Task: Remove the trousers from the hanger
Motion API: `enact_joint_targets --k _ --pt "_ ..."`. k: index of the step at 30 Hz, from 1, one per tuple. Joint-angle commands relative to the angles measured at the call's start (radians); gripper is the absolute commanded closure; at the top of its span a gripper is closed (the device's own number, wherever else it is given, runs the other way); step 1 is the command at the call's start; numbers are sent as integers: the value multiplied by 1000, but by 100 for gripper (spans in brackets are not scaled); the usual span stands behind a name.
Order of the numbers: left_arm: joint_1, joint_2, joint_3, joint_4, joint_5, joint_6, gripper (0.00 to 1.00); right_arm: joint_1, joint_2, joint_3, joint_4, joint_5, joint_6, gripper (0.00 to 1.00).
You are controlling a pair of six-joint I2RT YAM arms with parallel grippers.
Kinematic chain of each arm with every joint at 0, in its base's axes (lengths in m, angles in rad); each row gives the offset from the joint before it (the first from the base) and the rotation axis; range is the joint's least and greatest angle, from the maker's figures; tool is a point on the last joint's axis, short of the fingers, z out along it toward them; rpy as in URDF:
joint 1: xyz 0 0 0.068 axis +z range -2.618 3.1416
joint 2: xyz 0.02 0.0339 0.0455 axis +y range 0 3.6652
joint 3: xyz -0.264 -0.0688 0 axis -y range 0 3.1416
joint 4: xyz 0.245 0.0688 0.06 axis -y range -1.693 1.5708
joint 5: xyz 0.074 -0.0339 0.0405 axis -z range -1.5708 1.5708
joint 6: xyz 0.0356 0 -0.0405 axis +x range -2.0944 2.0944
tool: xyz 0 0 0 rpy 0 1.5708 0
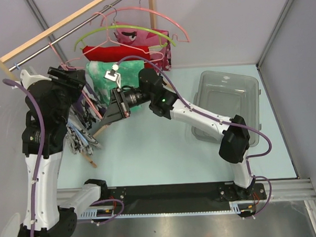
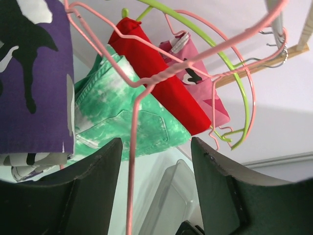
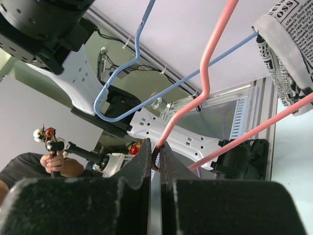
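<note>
My left gripper grabs the pink hanger by the thin wire [image 2: 134, 123] beside its twisted joint next, to leave the trousers free to remove.
The trousers [image 2: 34, 73], purple camouflage cloth, hang at the upper left of the left wrist view. A thin pale pink hanger [image 2: 131, 171] wire runs down between my left gripper's fingers, close to the left one and apart from both. My left gripper [image 2: 156, 147] is open; in the top view it is up by the rail [image 1: 72, 77]. My right gripper [image 3: 156, 147] is shut on a pink hanger wire [image 3: 208, 73]. In the top view it [image 1: 99, 122] reaches left into the hanging cloth bundle [image 1: 80, 130], where I cannot pick the trousers out.
A lime-green hanger [image 1: 128, 30], a red garment [image 1: 108, 50] and a green-and-white garment [image 1: 127, 72] hang from the metal rail [image 1: 54, 28]. A blue hanger [image 3: 122, 78] and a newsprint garment [image 3: 288, 49] are near my right gripper. A clear plastic bin [image 1: 227, 81] stands at the right.
</note>
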Motion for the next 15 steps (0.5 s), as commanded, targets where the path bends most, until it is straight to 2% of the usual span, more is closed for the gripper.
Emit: enact_joint_targets --k 1,3,6,9,10,15 --pt "11 -5 -27 40 -41 -65 37 -2 -16 38 148 -110 -26 100" --pt "25 -3 -44 48 -42 -80 37 -5 -22 26 173 -122 -6 100" --pt "48 -3 -88 85 -29 -110 43 -3 -30 18 199 -140 17 100" --pt "63 -21 -145 172 7 -116 61 -6 -28 20 201 -149 19 100" --pt "65 -29 -160 219 17 -111 70 -9 -27 22 199 -149 17 100" --pt "67 -109 -223 323 4 -44 91 -34 -6 29 160 -128 5 100"
